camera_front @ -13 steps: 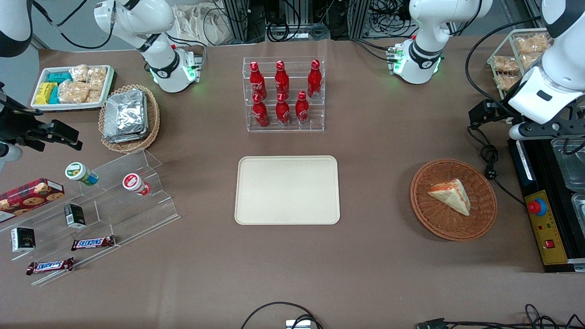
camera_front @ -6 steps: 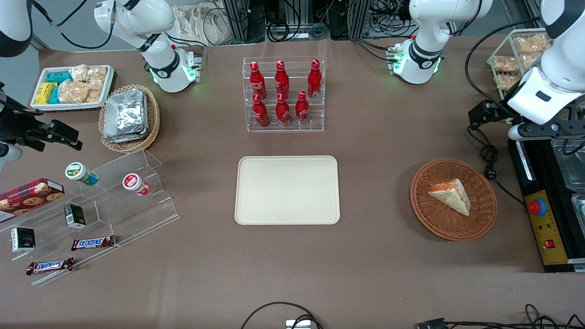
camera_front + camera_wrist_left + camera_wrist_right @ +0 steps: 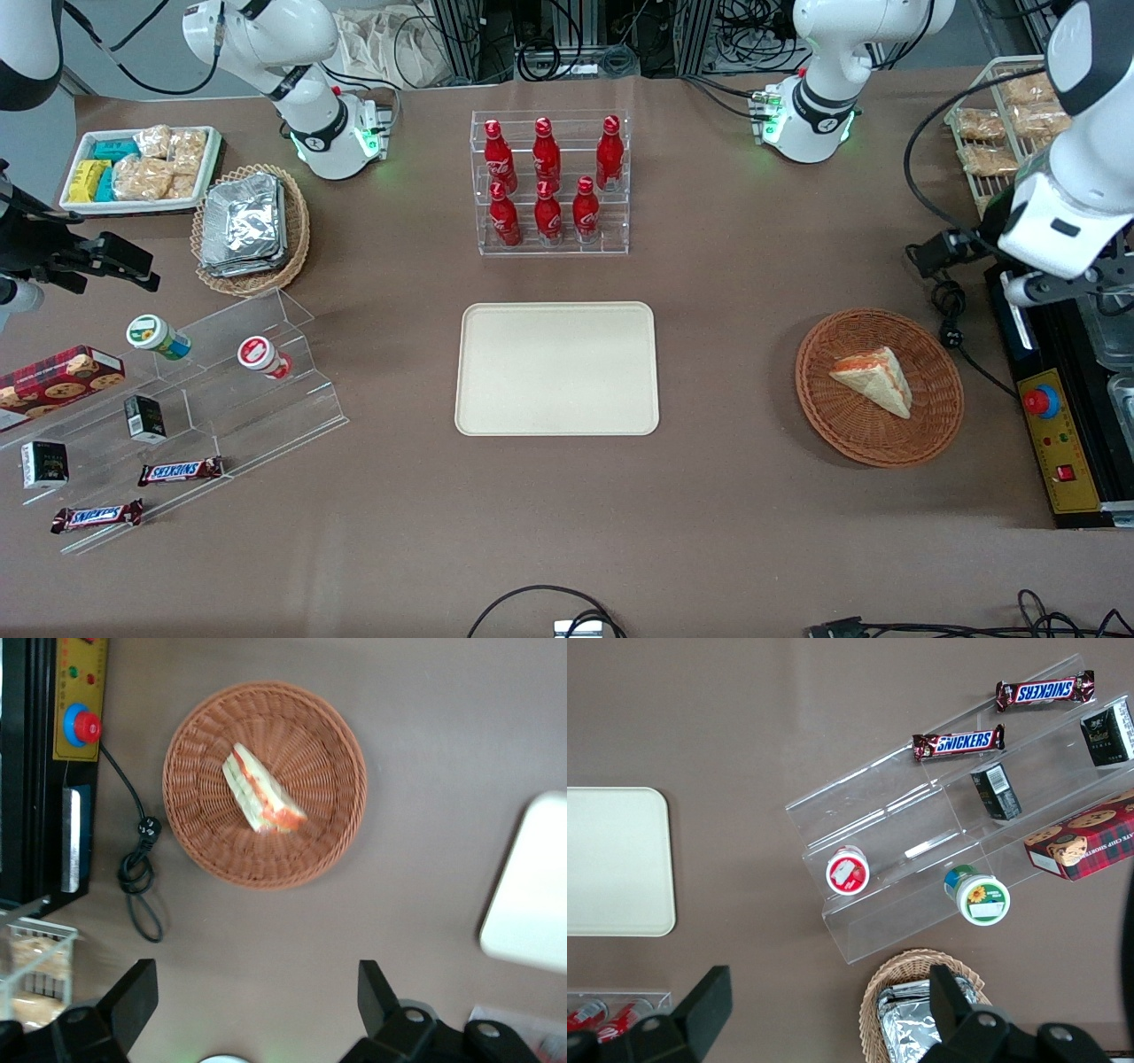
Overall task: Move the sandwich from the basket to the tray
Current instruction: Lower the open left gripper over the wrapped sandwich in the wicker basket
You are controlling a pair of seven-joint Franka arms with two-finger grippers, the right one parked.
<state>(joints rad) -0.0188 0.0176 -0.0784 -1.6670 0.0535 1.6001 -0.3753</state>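
Observation:
The sandwich (image 3: 873, 379) has sloping edges, so my left gripper needs to grab it across its two flat bread sides next.
The sandwich (image 3: 873, 379) (image 3: 263, 802), a pale bread wedge with red-orange and green filling, lies in the round reddish-brown wicker basket (image 3: 850, 430) (image 3: 310, 744) toward the working arm's end of the table. The cream tray (image 3: 556, 368) (image 3: 532, 886) lies flat at the table's middle with nothing on it. My left gripper (image 3: 255, 997) is open with nothing between its fingers. It hangs high above the table, beside the basket and farther from the front camera than the sandwich. Its white wrist (image 3: 1054, 226) shows over the edge of the black control box.
A black control box with a red button (image 3: 1041, 400) and a coiled cable (image 3: 948, 319) lie beside the basket. A wire rack of snack packets (image 3: 992, 124) stands near the working arm. The bottle rack (image 3: 549, 182) stands farther from the front camera than the tray.
The left arm's wrist has shifted nearer to the front camera and slightly lower, uncovering more of the wire rack. The sandwich, basket and tray have not moved.

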